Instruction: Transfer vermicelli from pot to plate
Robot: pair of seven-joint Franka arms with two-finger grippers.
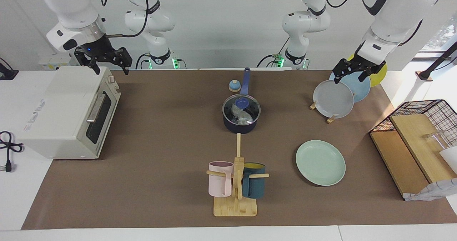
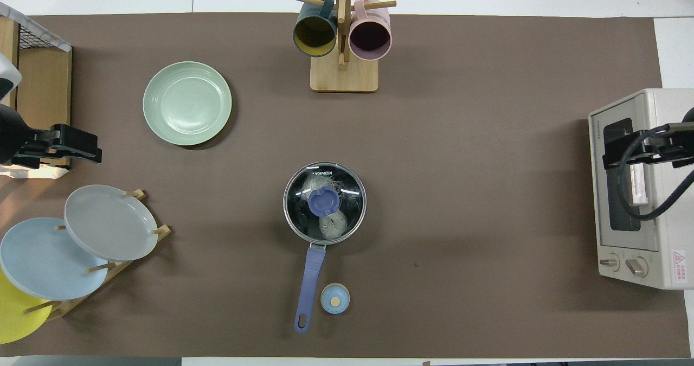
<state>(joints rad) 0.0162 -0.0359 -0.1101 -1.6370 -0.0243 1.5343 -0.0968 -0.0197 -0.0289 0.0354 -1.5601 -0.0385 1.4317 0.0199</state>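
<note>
Next, my right gripper grabs the glass lid's narrow blue knob (image 2: 323, 201), since the lid is too wide for my fingers.
The dark blue pot (image 1: 240, 127) stands mid-table, its long handle (image 2: 313, 271) pointing toward the robots. A glass lid with a blue knob (image 1: 242, 102) covers it. Through the glass the whitish vermicelli (image 1: 239, 114) (image 2: 332, 223) shows as two lumps inside. The mint-green plate (image 1: 320, 162) (image 2: 187, 103) lies bare, farther from the robots than the pot, toward the left arm's end. My left gripper (image 1: 351, 75) (image 2: 81, 145) hangs open over the plate rack. My right gripper (image 1: 110, 69) (image 2: 623, 154) hangs open over the toaster oven. Neither holds anything.
A toaster oven (image 1: 68, 109) sits at the right arm's end. A wooden rack (image 1: 330, 119) holds grey, light blue and yellow plates. A mug tree (image 1: 235, 184) with two mugs stands farther out than the pot. A small blue jar (image 2: 335, 298) sits beside the handle. A wooden shelf with wire-mesh sides stands at the left arm's end.
</note>
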